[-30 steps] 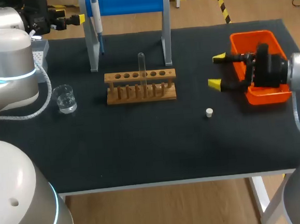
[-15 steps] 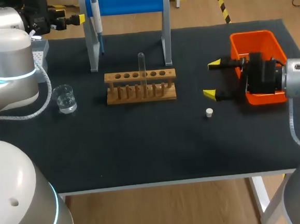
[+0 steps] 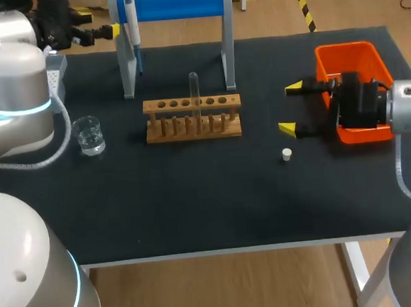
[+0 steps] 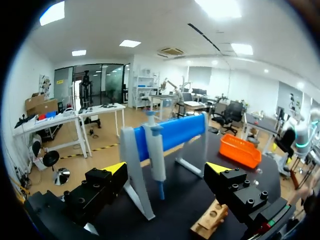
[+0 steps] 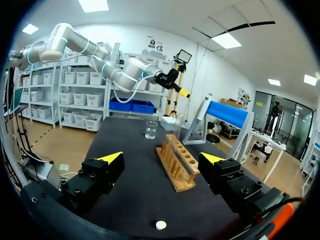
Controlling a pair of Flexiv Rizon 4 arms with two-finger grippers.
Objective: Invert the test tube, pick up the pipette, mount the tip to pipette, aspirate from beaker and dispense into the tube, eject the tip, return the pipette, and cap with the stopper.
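Note:
The tube should be grabbed by its upper end (image 3: 194, 83) above the holes with my right gripper, because the wooden rack (image 3: 193, 119) surrounds the tube's lower half.
A clear test tube (image 3: 195, 96) stands upright in the wooden rack (image 3: 193, 119) at mid-table. The blue-and-white pipette (image 3: 131, 24) hangs on the left post of the blue-barred stand (image 3: 172, 3). A glass beaker (image 3: 89, 134) holding water sits left of the rack, and a small white stopper (image 3: 287, 154) lies to its right. My left gripper (image 4: 166, 170) is open at the back left, with the pipette (image 4: 156, 150) just ahead between its fingers, untouched. My right gripper (image 3: 291, 108) is open in front of the orange bin, pointing at the rack (image 5: 177, 167), with the stopper (image 5: 160, 225) below it.
An orange bin (image 3: 351, 64) stands at the right, partly behind my right wrist. A grey box (image 3: 56, 69) peeks out behind my left arm at the back left. The table's front edge (image 3: 220, 252) runs along the near side.
My right gripper has shifted a little left and toward the front, nearer the stopper, then held still. My left wrist has edged slightly right and toward the front by the pipette stand.

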